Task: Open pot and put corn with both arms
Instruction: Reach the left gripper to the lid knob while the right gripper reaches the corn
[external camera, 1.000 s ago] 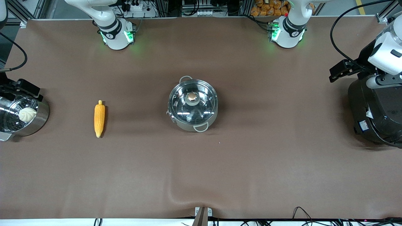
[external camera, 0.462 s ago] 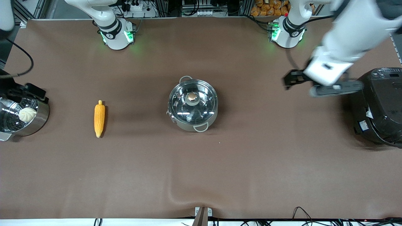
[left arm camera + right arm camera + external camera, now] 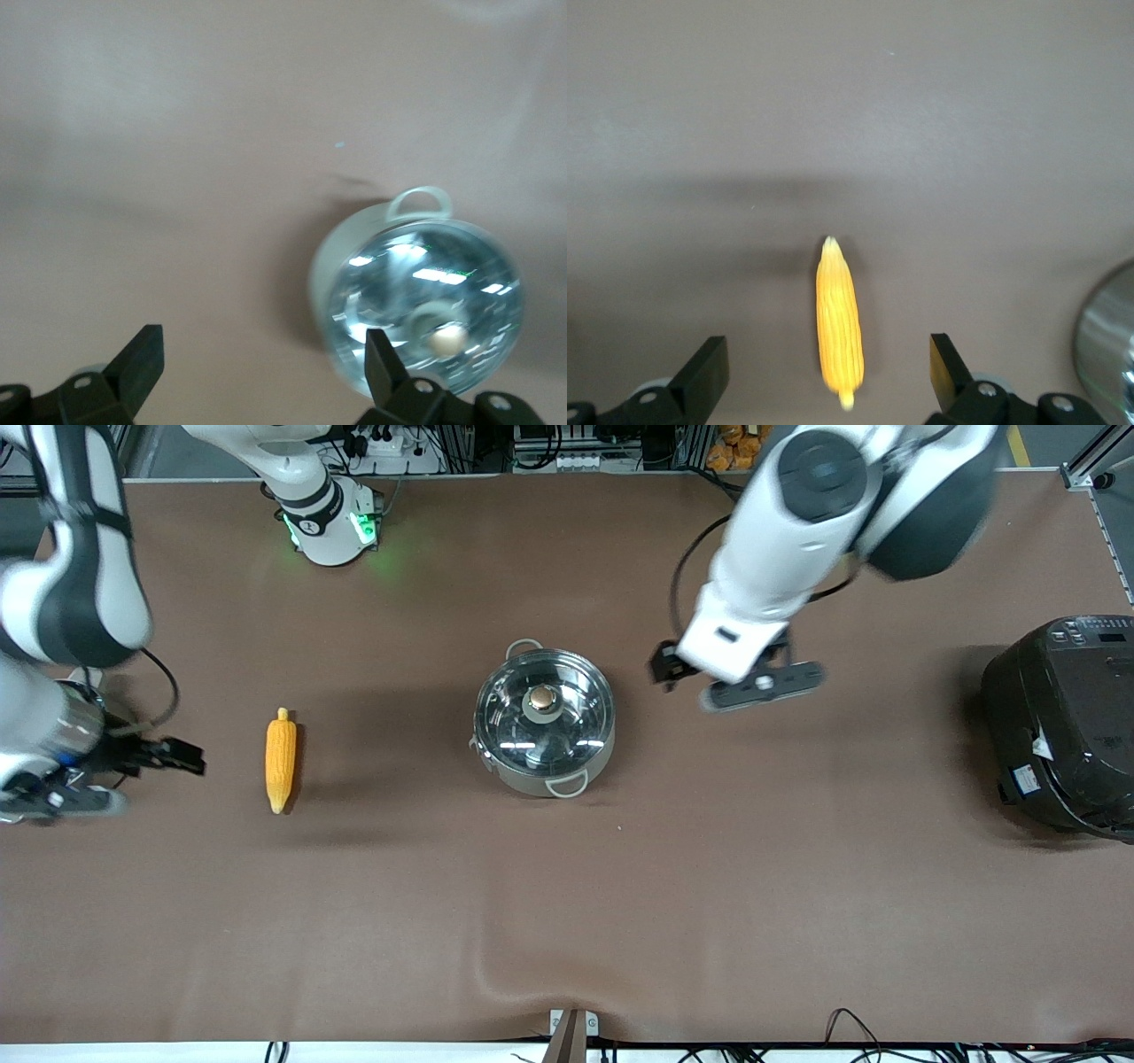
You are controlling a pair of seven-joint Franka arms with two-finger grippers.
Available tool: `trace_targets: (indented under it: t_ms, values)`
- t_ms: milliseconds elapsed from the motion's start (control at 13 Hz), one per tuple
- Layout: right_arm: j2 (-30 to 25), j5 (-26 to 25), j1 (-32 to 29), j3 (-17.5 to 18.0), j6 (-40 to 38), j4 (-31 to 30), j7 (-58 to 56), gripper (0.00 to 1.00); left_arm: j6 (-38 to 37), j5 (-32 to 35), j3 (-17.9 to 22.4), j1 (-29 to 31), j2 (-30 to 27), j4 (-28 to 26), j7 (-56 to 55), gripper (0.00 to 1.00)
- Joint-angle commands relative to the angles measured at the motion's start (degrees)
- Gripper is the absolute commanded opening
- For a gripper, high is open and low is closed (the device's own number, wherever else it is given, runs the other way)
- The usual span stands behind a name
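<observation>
My left gripper grabs the glass lid by its metal knob (image 3: 540, 701) next, to open the steel pot (image 3: 545, 726).
The steel pot (image 3: 545, 726) stands mid-table with its glass lid (image 3: 567, 713) on and a metal knob (image 3: 540, 701) on top. The yellow corn (image 3: 281, 760) lies on the cloth toward the right arm's end. My left gripper (image 3: 760, 686) is up in the air beside the pot, toward the left arm's end. It is open and empty (image 3: 264, 372), and the pot (image 3: 416, 301) shows by one fingertip. My right gripper (image 3: 62, 802) is up in the air beside the corn. It is open and empty (image 3: 828, 376), and the corn (image 3: 839, 323) shows between its fingers, well below them.
A large black cooker (image 3: 1063, 726) stands at the left arm's end of the table. The right arm (image 3: 62, 593) covers the table's edge at its own end. The steamer pot's rim (image 3: 1109, 345) shows in the right wrist view. Brown cloth (image 3: 567, 912) covers the table.
Both arms have swung in from the table's ends. The left gripper moved toward the pot, the right toward the corn, now covering the steamer pot. Pot and corn have not moved.
</observation>
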Motion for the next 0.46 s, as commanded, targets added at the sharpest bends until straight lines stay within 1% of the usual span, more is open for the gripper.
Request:
trace_targets:
  t_ms: [0, 154, 231, 385]
  values:
    - [1.3, 0.7, 1.6, -0.2, 11.6, -8.4, -1.2, 1.0, 4.9, 0.0, 1.2, -5.6, 7.1, 5.0, -11.7, 1.0]
    - [2.5, 0.7, 2.7, 0.0, 19.9, -14.4, -2.0, 1.0, 8.1, 0.1, 1.2, -8.2, 9.6, 5.1, -18.5, 1.0]
    - [2.9, 0.7, 2.8, 0.0, 22.6, -16.7, -2.2, 1.0, 8.7, 0.1, 1.2, -9.3, 10.7, 5.1, -21.0, 1.0]
    - [4.3, 0.7, 2.2, 0.0, 23.3, -17.8, -6.9, 1.0, 9.5, 0.1, 1.2, -11.5, 13.3, 6.4, -27.2, 1.0]
